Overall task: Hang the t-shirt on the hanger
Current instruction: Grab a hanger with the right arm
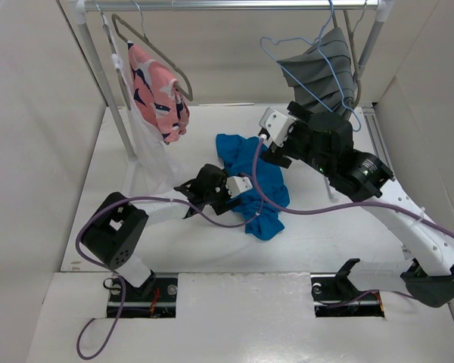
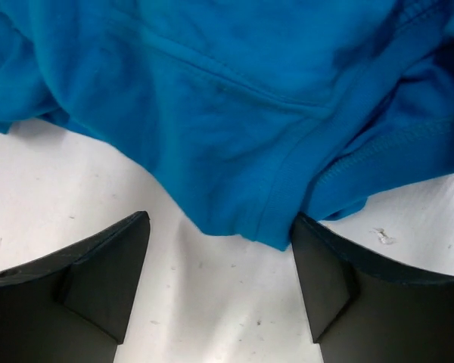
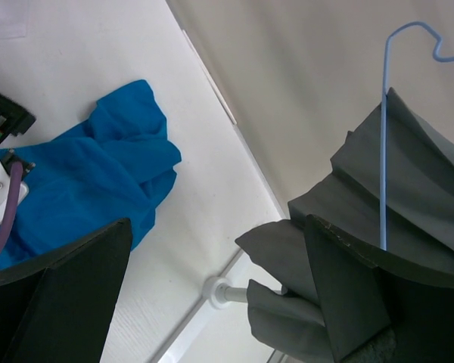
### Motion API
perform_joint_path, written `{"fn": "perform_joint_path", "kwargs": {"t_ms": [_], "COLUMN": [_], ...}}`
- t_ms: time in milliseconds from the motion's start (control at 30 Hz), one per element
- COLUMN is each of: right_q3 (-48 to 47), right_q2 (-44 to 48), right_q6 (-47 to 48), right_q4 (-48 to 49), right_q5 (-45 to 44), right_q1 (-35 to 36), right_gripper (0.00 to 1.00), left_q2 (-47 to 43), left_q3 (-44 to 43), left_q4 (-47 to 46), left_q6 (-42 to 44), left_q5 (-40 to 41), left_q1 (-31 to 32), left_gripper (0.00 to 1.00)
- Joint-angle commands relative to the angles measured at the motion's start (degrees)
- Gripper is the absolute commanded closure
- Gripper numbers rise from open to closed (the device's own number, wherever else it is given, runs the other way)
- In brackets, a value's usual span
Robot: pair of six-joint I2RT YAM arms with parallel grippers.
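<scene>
The right gripper should reach the light-blue hanger and grab the hanger's nearer side wire, so the hanger's opposite end stays free to go into the t-shirt.
The bright blue t-shirt (image 1: pixel 256 181) lies crumpled on the white table, and it also shows in the left wrist view (image 2: pixel 234 98) and the right wrist view (image 3: pixel 91 181). My left gripper (image 1: pixel 242 190) is low at the shirt's near-left edge. It (image 2: pixel 219 227) is open, with a corner of the shirt's hem just between the fingertips. The light-blue wire hanger (image 1: pixel 318 57) hangs on the rail at back right in front of the grey pleated garment (image 1: pixel 325 68); its wire (image 3: pixel 384 151) shows in the right wrist view. My right gripper (image 1: pixel 291 121) is raised below it, and it (image 3: pixel 218 223) is open and empty.
A pink patterned garment (image 1: pixel 159 91) hangs on a grey-brown hanger at the left of the rail (image 1: pixel 234 4). The rack's posts stand at left (image 1: pixel 110 91) and right (image 1: pixel 371 41), one foot (image 3: pixel 219 291) near my right gripper. Walls close both sides.
</scene>
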State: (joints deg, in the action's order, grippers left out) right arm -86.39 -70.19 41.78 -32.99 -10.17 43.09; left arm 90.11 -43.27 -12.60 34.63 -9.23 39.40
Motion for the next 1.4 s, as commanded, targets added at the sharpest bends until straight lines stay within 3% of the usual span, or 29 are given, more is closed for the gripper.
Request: {"fn": "perform_joint_path", "kwargs": {"t_ms": [0, 33, 67, 100, 133, 233, 400, 567, 633, 700, 833, 967, 1133, 1267, 1300, 1367], "right_q3": [0.25, 0.26, 0.26, 0.26, 0.26, -3.33, -21.07, -34.71, -39.37, -42.18, -43.34, -43.86, -40.27, -36.84, -36.83, -36.31], "right_q2": [3.82, 3.84, 4.71, 4.71, 5.32, 5.86, 0.33, -6.35, -9.25, -11.62, -14.62, -17.52, -18.14, -17.61, -17.61, -18.13], "right_q6": [0.06, 0.06, 0.06, 0.06, 0.06, 0.06, -0.47, 0.67, 2.24, 2.78, 2.78, 2.26, 0.41, -0.12, -0.12, -0.12], "right_q4": [2.58, 3.1, 3.72, 4.25, 4.25, 3.47, -0.84, -5.14, -5.67, -5.68, -5.16, -5.15, -3.23, -1.11, -1.11, -0.41], "right_q5": [-0.99, -0.03, 1.02, 1.64, 2.35, 7.61, 16.58, 13.88, 10.55, 10.53, 10.43, 18.33, 23.35, 26.25, 27.04, 29.23], "right_q1": [-1.07, -1.08, -1.78, -2.3, -2.31, -4.76, -9.25, -14.51, -15.66, -17.94, -22.34, -25.77, -28.24, -30.34, -30.35, -30.87], "right_gripper": [0.0, 0.0, 0.0, 0.0, 0.0, 0.0, 0.0, 0.22, 0.35, 0.38, 0.46, 0.47, 0.3, 0.29, 0.3, 0.47], "left_q2": [-0.19, 0.33, 0.33, 0.33, -0.19, -0.72, -2.13, -5.03, -6.51, -6.52, -7.66, -8.89, -10.04, -10.56, -10.56, -10.56], "left_q3": [-1.38, -1.38, -1.38, -1.9, -2.52, -7.52, -13.07, -14.91, -15.61, -16.24, -16.76, -15.54, -13.78, -13.25, -13.25, -13.25], "left_q4": [0.56, 0.56, 0.56, 0.56, 1.95, 8.01, 20.41, 22.96, 23.59, 24.2, 24.2, 24.2, 23.5, 22.97, 22.97, 22.97], "left_q6": [2.19, 2.19, 2.19, 0.19, -1.05, -5.26, -5.89, -4.84, -4.84, -4.84, -4.84, -4.84, -4.84, -4.84, -4.84, -4.84], "left_q5": [-1.22, -1.22, -1.22, -1.22, -1.22, -5.96, -8.34, -8.34, -8.87, -8.87, -9.4, -9.4, -9.4, -9.4, -9.4, -9.4], "left_q1": [0.42, 0.42, 0.42, 0.42, 0.42, -1.69, -2.4, -2.4, -2.4, -2.4, -2.4, -2.4, -2.4, -2.4, -2.4, -2.4], "left_gripper": [0.36, 0.64, 0.83, 0.97, 1.0, 1.0, 1.0, 1.0, 1.0, 1.0, 1.0, 1.0, 1.0, 1.0, 1.0, 1.0]}}
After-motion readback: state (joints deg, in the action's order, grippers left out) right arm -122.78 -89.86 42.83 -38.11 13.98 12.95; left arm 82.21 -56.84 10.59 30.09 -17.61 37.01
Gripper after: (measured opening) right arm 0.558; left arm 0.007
